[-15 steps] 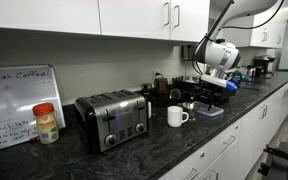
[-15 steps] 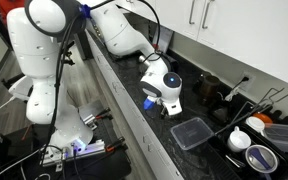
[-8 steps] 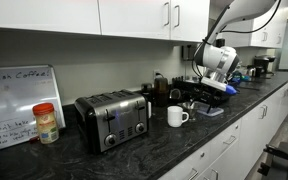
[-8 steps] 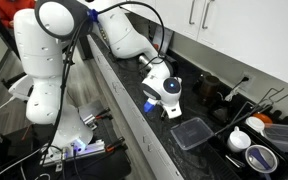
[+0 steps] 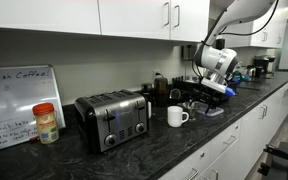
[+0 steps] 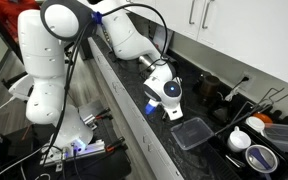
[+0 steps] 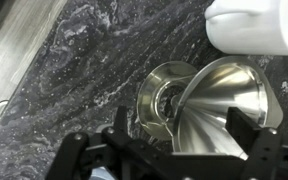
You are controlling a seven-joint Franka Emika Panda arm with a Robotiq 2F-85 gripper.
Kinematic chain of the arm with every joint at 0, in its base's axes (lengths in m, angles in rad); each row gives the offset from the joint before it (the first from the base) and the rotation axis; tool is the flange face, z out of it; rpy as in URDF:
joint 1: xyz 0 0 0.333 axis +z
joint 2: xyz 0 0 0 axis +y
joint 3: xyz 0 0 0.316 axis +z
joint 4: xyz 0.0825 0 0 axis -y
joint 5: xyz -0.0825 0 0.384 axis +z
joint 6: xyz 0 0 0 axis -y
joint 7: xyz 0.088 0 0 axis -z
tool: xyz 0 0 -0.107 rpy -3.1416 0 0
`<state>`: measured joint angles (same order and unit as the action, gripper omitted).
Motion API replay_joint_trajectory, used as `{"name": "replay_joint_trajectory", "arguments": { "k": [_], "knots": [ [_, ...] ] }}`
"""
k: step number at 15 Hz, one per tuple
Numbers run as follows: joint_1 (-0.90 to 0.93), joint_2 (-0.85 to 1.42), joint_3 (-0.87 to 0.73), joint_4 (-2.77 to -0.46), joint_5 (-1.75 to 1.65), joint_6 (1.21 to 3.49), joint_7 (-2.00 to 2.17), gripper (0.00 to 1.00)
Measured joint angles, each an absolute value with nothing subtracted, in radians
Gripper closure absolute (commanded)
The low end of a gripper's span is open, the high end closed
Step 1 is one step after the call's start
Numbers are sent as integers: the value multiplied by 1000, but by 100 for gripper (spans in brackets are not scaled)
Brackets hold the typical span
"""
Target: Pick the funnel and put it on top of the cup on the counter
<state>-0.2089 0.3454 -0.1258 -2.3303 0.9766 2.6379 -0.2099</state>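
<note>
I need to close my gripper on the funnel now: in the wrist view one finger is inside the funnel's opening and the funnel's rim (image 7: 178,121) is between both fingers, so I would hold the funnel.
The silvery funnel (image 7: 229,100) lies tilted on the dark speckled counter (image 7: 84,70), its narrow end against a round silvery metal piece (image 7: 159,100). My gripper (image 7: 184,135) is open, with one finger on each side of the funnel's wide rim and a gap at the left finger. The white mug (image 7: 254,25) stands just beyond the funnel. In an exterior view the gripper (image 5: 196,98) hangs low over the counter (image 5: 134,150), just behind the mug (image 5: 177,116). In an exterior view (image 6: 174,110) the gripper hides the funnel and the mug.
A toaster (image 5: 112,118), a red-lidded jar (image 5: 46,123) and a whiteboard (image 5: 19,100) stand further along the counter. Dark pots sit behind the gripper. A clear lidded container (image 6: 192,132) and several bowls (image 6: 239,140) lie beside it. Cabinets hang overhead.
The arm has moved a little lower and closer to the funnel and mug. Nothing else has moved.
</note>
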Motion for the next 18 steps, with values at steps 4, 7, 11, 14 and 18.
{"name": "replay_joint_trajectory", "arguments": {
  "k": [4,7,11,14,18],
  "knots": [
    [-209,354,-126,-2323,996,2638,-234,0],
    [-209,355,-126,-2321,1002,2638,-241,0],
    [-209,355,-126,-2320,1003,2638,-243,15],
    [-209,355,-126,-2320,1003,2638,-245,40],
    [-209,356,-126,-2320,1003,2638,-251,68]
  ]
}}
